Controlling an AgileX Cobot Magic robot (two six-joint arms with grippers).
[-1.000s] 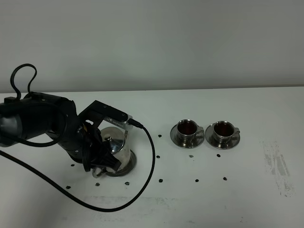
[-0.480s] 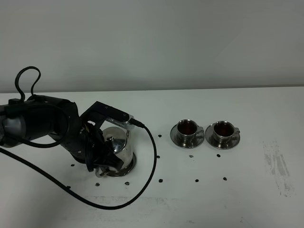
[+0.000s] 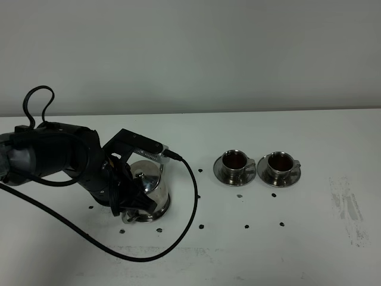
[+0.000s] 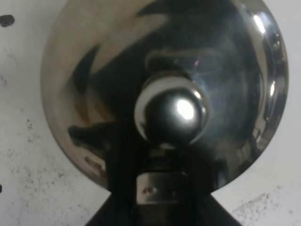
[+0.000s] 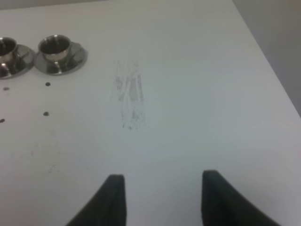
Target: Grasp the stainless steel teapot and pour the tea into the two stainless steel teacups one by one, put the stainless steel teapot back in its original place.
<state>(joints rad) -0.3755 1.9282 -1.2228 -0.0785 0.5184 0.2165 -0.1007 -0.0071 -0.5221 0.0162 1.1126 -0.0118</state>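
Note:
The base of the teapot is resting on the white table. I should open my left gripper now, and the teapot would stay standing.
The stainless steel teapot [image 3: 149,183] stands at the left of the table, directly on the white surface, on its own flared steel base. My left gripper [image 3: 127,204] is shut on the pot's handle. In the left wrist view the lid and knob [image 4: 171,110] fill the picture, with the left gripper [image 4: 160,190] at the handle. The two stainless steel teacups [image 3: 235,161] [image 3: 280,162] sit on saucers right of centre, both holding dark tea. They also appear as teacups [image 5: 55,46] [image 5: 5,48] in the right wrist view. My right gripper [image 5: 162,197] has its fingers apart over bare table, holding nothing.
A black cable [image 3: 191,196] loops from the left arm across the table in front of the teapot. Small dark specks [image 3: 247,226] dot the white table. A grey scuff mark [image 3: 348,208] lies at the right. The table's edge [image 5: 268,61] shows in the right wrist view.
The left arm has shifted slightly, and the teapot has settled more upright and lower onto the table. The cups and the right gripper have not moved.

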